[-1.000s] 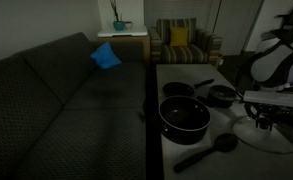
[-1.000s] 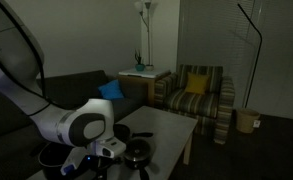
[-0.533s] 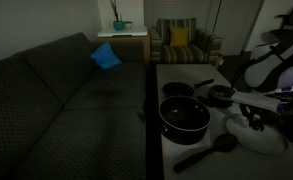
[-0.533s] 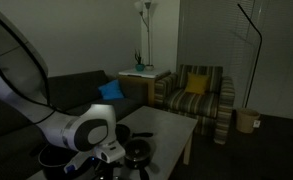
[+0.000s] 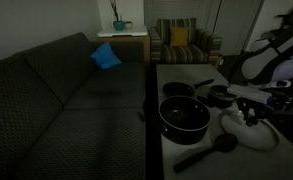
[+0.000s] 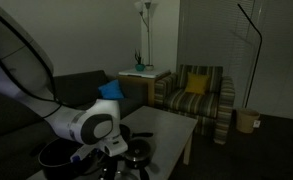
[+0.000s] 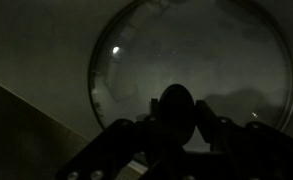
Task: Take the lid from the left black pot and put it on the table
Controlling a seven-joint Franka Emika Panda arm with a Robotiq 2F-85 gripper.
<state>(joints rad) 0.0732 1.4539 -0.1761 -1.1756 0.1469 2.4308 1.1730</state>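
I need to open my gripper now. The lid's rim is low over the flat top of the pale table, so the lid would rest there.
The glass lid (image 5: 250, 129) with its pale rim is down low at the pale table (image 5: 186, 72), to the right of the big black pot (image 5: 184, 117), which stands open. My gripper (image 5: 250, 110) comes down from above and is shut on the lid's knob. In the wrist view the round lid (image 7: 216, 50) fills the frame, and its dark knob (image 7: 176, 108) sits between my fingers (image 7: 212, 128). I cannot tell whether the lid's rim touches the table. In an exterior view the arm (image 6: 91, 128) hides the lid, with the big pot (image 6: 61, 156) behind it.
A long-handled pan (image 5: 178, 89) and a small lidded pot (image 5: 221, 96) stand behind the big pot. A black ladle (image 5: 206, 150) lies at the table's front. A dark sofa (image 5: 56, 100) runs along the table's left, and an armchair (image 5: 181, 42) stands beyond.
The gripper with the lid has shifted left, closer to the big pot, staying low. The pots have not moved.
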